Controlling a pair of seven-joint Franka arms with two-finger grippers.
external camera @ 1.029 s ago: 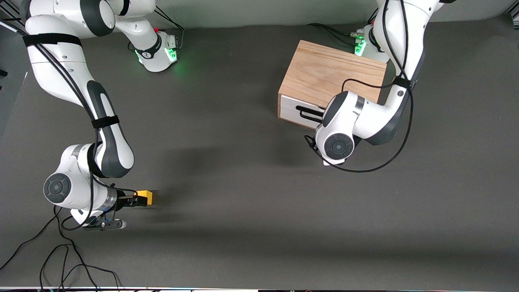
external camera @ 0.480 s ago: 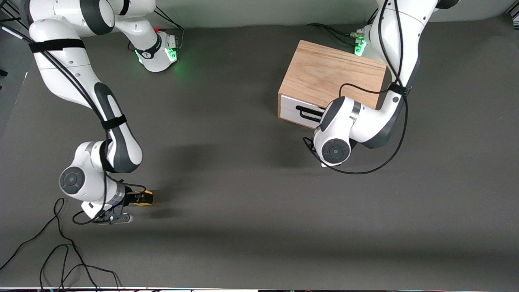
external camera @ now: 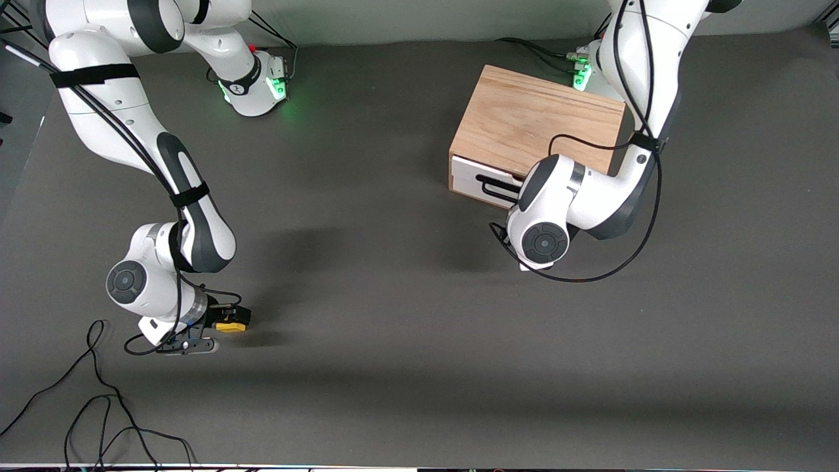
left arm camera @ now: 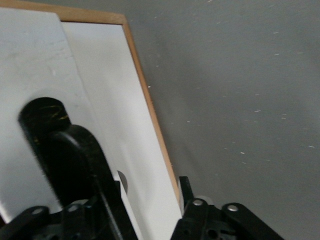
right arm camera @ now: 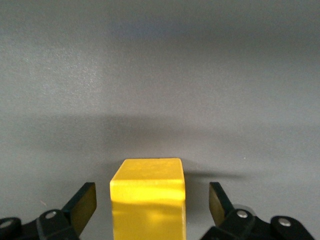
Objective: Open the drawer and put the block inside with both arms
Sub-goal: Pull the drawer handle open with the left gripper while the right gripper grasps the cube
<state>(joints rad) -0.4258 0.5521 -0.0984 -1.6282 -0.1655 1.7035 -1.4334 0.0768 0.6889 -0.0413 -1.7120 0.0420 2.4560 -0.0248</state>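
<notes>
I should next place the small yellow block inside the drawer (external camera: 468, 177), so my right gripper should hold the block by its opposite sides.
The small yellow block (external camera: 233, 324) rests on the dark table toward the right arm's end, near the front camera. My right gripper (external camera: 234, 320) is open around it. In the right wrist view the block (right arm camera: 147, 200) sits between the fingers (right arm camera: 82, 202) with a gap on each side. The white drawer (external camera: 468, 177) with its black bar handle (external camera: 498, 188) sits in the oak box (external camera: 537, 118) toward the left arm's end. My left gripper (left arm camera: 150, 195) is at the handle (left arm camera: 70, 150), close to the drawer front (left arm camera: 115, 85). The left wrist (external camera: 544, 216) hides it in the front view.
Loose black cables (external camera: 98, 406) lie on the table near the front edge at the right arm's end. The green-lit arm bases (external camera: 262, 88) (external camera: 580, 75) stand along the edge farthest from the front camera. Bare dark mat (external camera: 393, 314) lies between block and box.
My right wrist has swung toward the middle of the table and the gripper has slid on around the block. My left wrist shifted slightly at the drawer handle, then held.
</notes>
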